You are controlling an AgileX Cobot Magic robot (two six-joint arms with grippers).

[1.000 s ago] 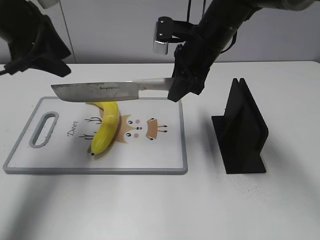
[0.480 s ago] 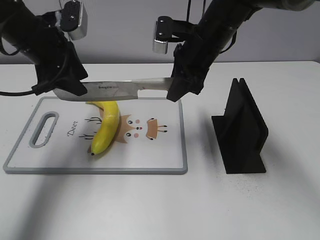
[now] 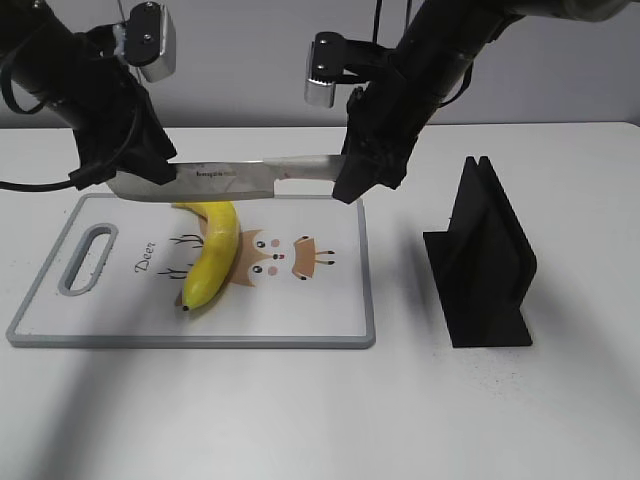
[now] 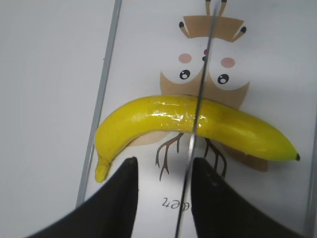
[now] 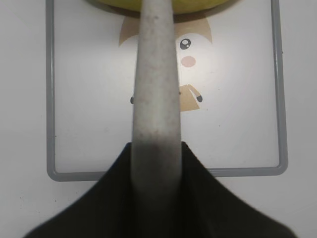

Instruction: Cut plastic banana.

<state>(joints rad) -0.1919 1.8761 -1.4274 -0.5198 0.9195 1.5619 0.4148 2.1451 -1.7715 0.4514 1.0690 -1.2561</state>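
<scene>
Next, my left gripper pinches the knife by its blade tip (image 3: 180, 180), then should let go before any cut and leave the knife in my right gripper.
The yellow plastic banana (image 3: 212, 255) lies whole on the white cutting board (image 3: 320, 310) with a deer picture. My right gripper (image 3: 360, 180) is shut on the pale handle of a kitchen knife (image 3: 230, 178), held level above the banana with the blade pointing left. The handle (image 5: 156, 74) fills the right wrist view between the jaws (image 5: 156, 148). My left gripper (image 3: 140, 180) is at the blade's tip end. In the left wrist view its jaws (image 4: 163, 171) are open, the thin blade (image 4: 198, 99) runs between them close to the right finger, across the banana (image 4: 163, 119) below.
A black knife stand (image 3: 485, 260) stands on the white table right of the board. The board's handle slot (image 3: 88, 258) is at its left end. The board's grey rim shows in the right wrist view (image 5: 163, 172).
My left arm came in from the upper left and down to the blade's tip end, then held there. The knife, the right arm and the banana stayed still.
</scene>
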